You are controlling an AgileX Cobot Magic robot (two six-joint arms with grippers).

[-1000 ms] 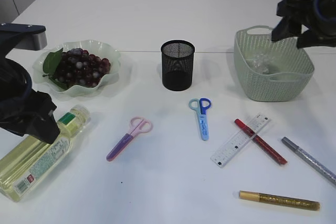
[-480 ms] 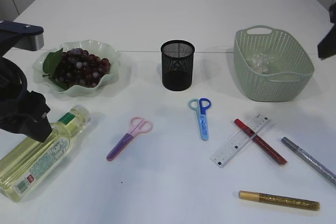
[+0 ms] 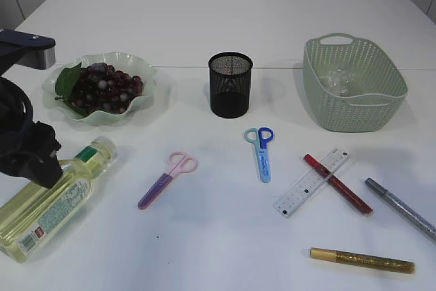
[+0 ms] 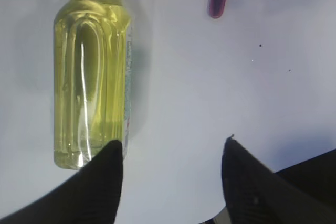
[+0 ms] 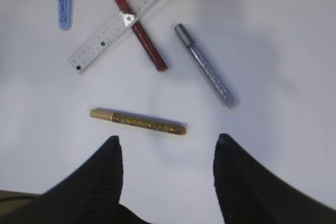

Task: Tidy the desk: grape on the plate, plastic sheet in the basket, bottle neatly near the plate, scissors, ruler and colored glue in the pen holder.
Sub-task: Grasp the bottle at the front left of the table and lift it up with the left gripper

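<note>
I will next grab the bottle with my left gripper, around the middle of its body (image 3: pixel 60 197). The bottle is long, and its yellow liquid (image 3: pixel 27 215) fills the wide end.
A yellow-filled bottle (image 3: pixel 48 199) lies on its side at the front left. My left gripper (image 4: pixel 173 148) hangs open just beside its base, nothing between the fingers. The grape bunch (image 3: pixel 102 86) lies on the green plate (image 3: pixel 146 76). The crumpled plastic sheet (image 3: pixel 338 81) is inside the basket (image 3: pixel 354 100). Blue scissors (image 3: pixel 261 148), pink-purple scissors (image 3: pixel 167 180), the ruler (image 3: pixel 312 182) and red (image 3: pixel 337 183), silver (image 3: pixel 400 208) and gold glue (image 3: pixel 362 260) lie on the table. My right gripper (image 5: pixel 168 145) is open above the gold glue (image 5: pixel 138 121).
The black mesh pen holder (image 3: pixel 230 84) stands at the middle back with nothing showing in it. The ruler lies across the red glue. My left arm (image 3: pixel 27 155) covers part of the bottle's neck side in the exterior view.
My right arm has left the basket and gone out of the exterior view to the right. The left arm has shifted a little to the left by the bottle.
</note>
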